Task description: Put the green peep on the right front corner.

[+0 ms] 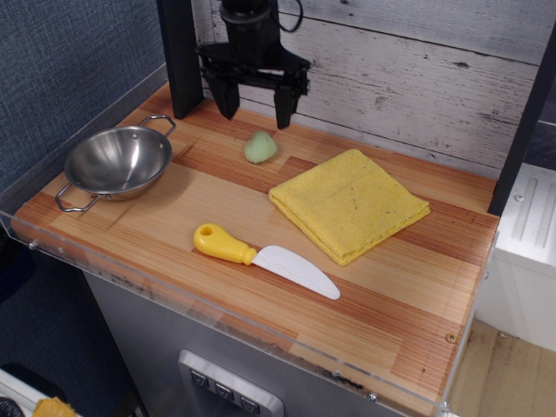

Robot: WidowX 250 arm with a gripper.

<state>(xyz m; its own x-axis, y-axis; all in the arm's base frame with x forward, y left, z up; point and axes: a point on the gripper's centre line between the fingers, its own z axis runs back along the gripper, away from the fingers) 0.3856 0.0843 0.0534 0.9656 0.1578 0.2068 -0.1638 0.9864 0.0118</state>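
My gripper needs to put the green peep on the tabletop's right front corner [426, 373], so next it needs to grab the peep by its small rounded body [261, 148].
The green peep [260, 148] is a small pale mint-green blob lying on the wooden tabletop near the back, left of the middle. My gripper [257, 113] hangs open just above and behind it, its two black fingers spread to either side and apart from the peep. The right front corner [443, 347] of the striped tabletop, with a small dark screw hole and a clear acrylic rim, is at the lower right, far from the peep.
A folded yellow cloth [349, 204] lies right of the peep. A yellow-handled white knife [265, 259] lies in front. A steel pan [117, 162] stands at the left. A black post [182, 56] rises at the back left against the plank wall.
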